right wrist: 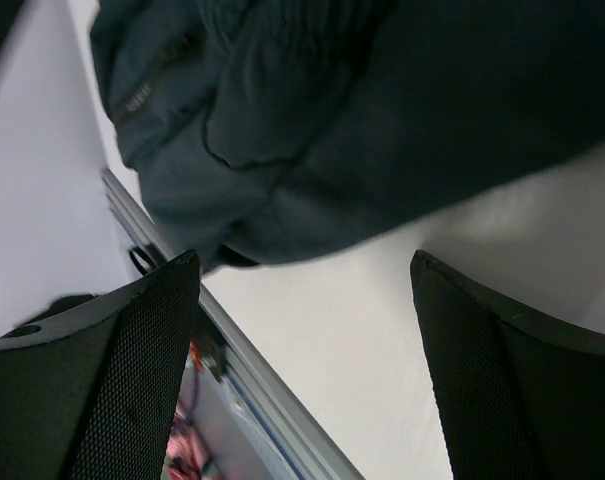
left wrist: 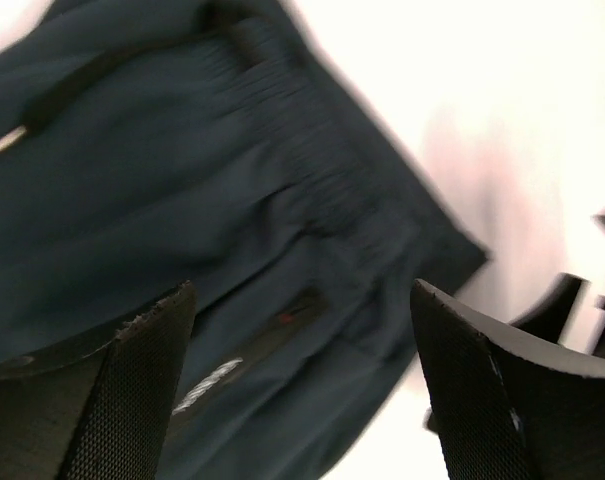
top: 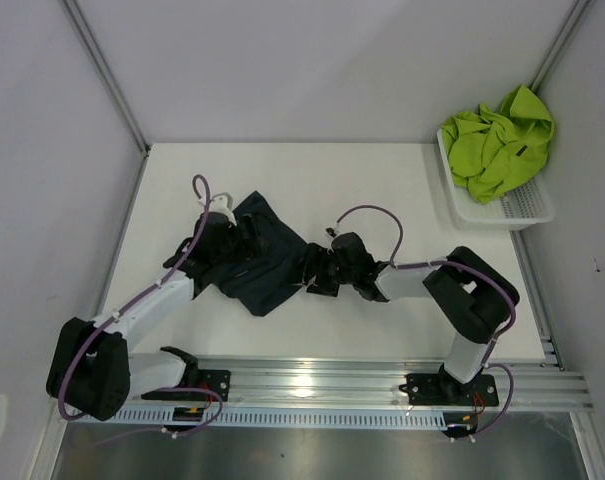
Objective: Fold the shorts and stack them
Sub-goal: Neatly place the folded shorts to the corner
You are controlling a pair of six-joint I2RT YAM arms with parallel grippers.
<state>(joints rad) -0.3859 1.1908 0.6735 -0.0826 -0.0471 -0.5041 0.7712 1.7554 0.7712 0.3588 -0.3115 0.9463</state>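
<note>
The right gripper grabs the navy shorts by the outer edge near the waistband (top: 303, 268) (right wrist: 300, 240) next, to drag the folded shorts toward the near left corner of the table.
The dark navy shorts (top: 267, 268) lie rumpled on the white table, left of centre. My left gripper (top: 240, 240) hovers over their left part, open; in the left wrist view its fingers (left wrist: 132, 385) stand wide apart above the elastic waistband and navy cloth (left wrist: 232, 200), holding nothing. My right gripper (top: 312, 272) sits at the shorts' right edge, also open; the right wrist view shows bare table between its fingers (right wrist: 122, 370) and the navy shorts (right wrist: 332, 120) just beyond the tips. The lime green shorts (top: 497, 145) lie bunched in the basket at the back right.
A white plastic mesh basket (top: 517, 212) stands at the table's back right corner. An aluminium rail (top: 382, 385) carrying both arm bases runs along the near edge. White walls enclose the table on the left, back and right.
</note>
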